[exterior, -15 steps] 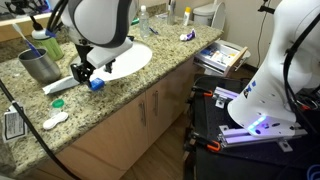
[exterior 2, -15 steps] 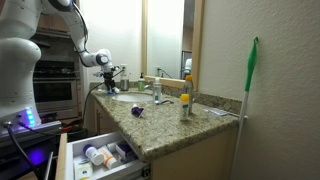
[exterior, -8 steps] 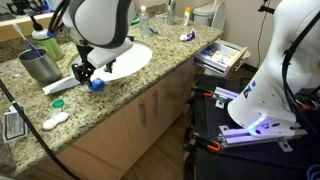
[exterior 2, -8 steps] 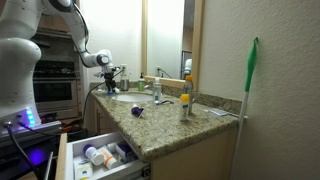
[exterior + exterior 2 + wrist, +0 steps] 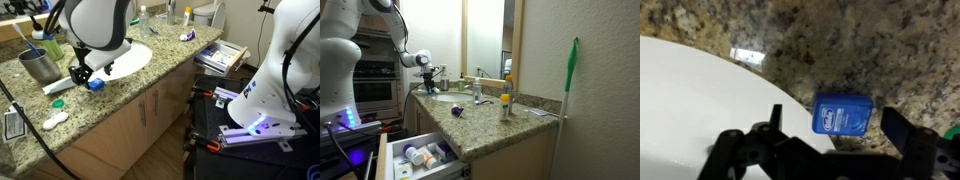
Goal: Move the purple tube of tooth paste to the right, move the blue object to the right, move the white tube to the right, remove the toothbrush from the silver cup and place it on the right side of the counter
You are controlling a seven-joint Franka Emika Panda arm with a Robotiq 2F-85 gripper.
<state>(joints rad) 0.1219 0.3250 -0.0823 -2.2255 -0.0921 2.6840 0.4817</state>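
My fingers reach down on both sides of the blue object (image 5: 96,84) (image 5: 842,115), so I am ready to close them now and they would hold it.
The blue object (image 5: 843,114), a small bright blue flat case, lies on the granite counter (image 5: 870,50) at the sink's rim. My gripper (image 5: 837,135) hangs open just over it, one dark finger on each side and nothing held. In an exterior view the gripper (image 5: 84,76) sits just above the blue object (image 5: 96,85), and the white tube (image 5: 60,86) lies beside it. The silver cup (image 5: 40,66) stands further left with the toothbrush (image 5: 25,38) sticking out. The purple tube (image 5: 186,36) lies far along the counter beyond the sink, and shows as the purple tube (image 5: 458,111) near the front edge.
The white oval sink (image 5: 128,60) lies right of the gripper. A green cap (image 5: 57,102) and a white oblong case (image 5: 55,120) lie near the front edge. Bottles stand behind the cup. A faucet (image 5: 477,92) and a clear bottle (image 5: 505,100) stand at the sink; a drawer (image 5: 420,155) hangs open below.
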